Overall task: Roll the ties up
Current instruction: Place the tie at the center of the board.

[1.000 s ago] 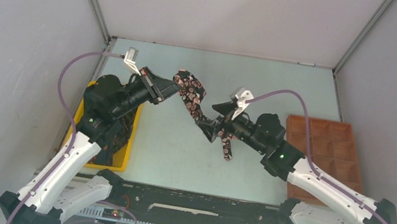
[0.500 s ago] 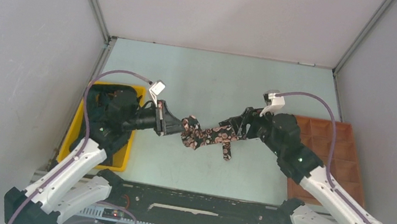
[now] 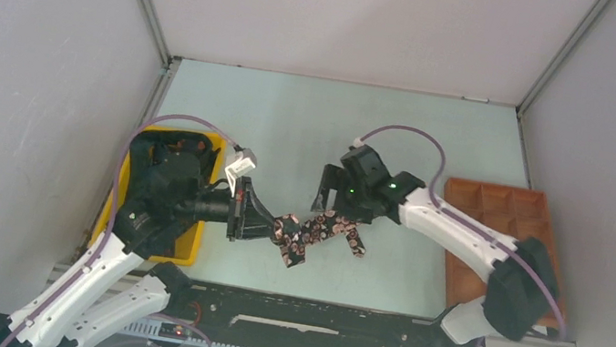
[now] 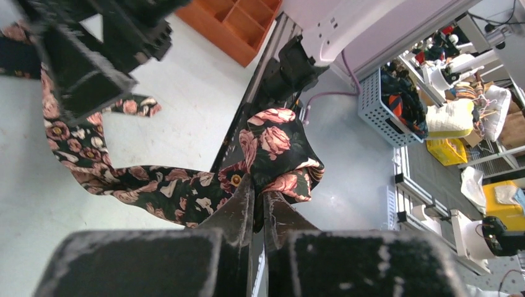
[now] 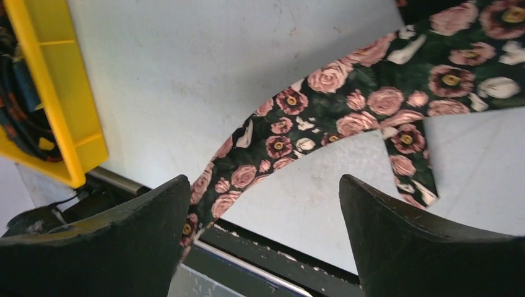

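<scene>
I should next stretch the tie for rolling, so I should grab the tie's middle (image 3: 327, 223) (image 5: 296, 129) with my right gripper, away from the bunched end in my left gripper.
One tie (image 3: 323, 231), black with pink roses, hangs from my left gripper near the front edge. My left gripper (image 3: 274, 227) is shut on one bunched end of it; in the left wrist view the fingers (image 4: 242, 204) pinch the folded fabric (image 4: 275, 145) just above the front rail. My right gripper (image 3: 329, 206) is open and hovers over the tie's middle, holding nothing. In the right wrist view the tie (image 5: 347, 111) runs diagonally across the table beyond the spread fingers (image 5: 133, 226), and the gripper (image 5: 263, 185) is empty.
A yellow bin (image 3: 195, 240) with dark things in it stands at the left, behind my left arm. An orange compartment tray (image 3: 508, 226) sits at the right. The black front rail (image 3: 312, 308) runs just below the tie. Grey walls enclose the table.
My left gripper has carried its end of the tie down toward the front edge. My right gripper has come down over the tie, still open.
</scene>
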Motion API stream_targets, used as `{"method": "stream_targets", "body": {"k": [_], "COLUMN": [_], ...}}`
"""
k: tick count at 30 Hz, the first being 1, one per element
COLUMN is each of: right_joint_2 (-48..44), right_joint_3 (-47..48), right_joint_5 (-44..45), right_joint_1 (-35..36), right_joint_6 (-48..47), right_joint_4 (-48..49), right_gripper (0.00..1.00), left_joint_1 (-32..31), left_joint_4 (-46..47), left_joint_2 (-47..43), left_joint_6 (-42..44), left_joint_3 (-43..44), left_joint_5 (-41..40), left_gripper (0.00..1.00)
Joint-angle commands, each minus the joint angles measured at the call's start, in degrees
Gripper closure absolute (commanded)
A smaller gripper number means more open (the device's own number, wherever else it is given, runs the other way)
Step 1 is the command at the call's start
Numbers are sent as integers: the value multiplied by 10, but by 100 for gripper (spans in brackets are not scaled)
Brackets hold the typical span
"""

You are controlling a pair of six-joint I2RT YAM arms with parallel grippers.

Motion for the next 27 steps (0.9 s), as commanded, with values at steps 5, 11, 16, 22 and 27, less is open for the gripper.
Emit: {"method": "stream_targets", "body": {"k": [5,11,16,22,27], "right_joint_2": [207,307,362,399,395], "right_joint_3": [176,271,303,302,296], "right_joint_5": [55,89,85,69,48], "right_joint_1": [58,67,85,87,78], "right_joint_6": [17,10,12,11,4], "right_joint_4": [-119,-194,-228,-234,-226], "right_gripper": [9,14,22,49,100], "left_joint_1": [-13,-17,-19,-29,-33], "left_joint_4": [-29,-31,-31,-25,-24], "left_joint_2": [-45,-59,-71,-95,-103], "left_joint_6": [30,36,38,36,35], "left_joint_3": [-37,-41,-40,-43,-42], "left_joint_5": [-23,-27,-22,-17,-19], "left_gripper": [95,95,96,96,96]}}
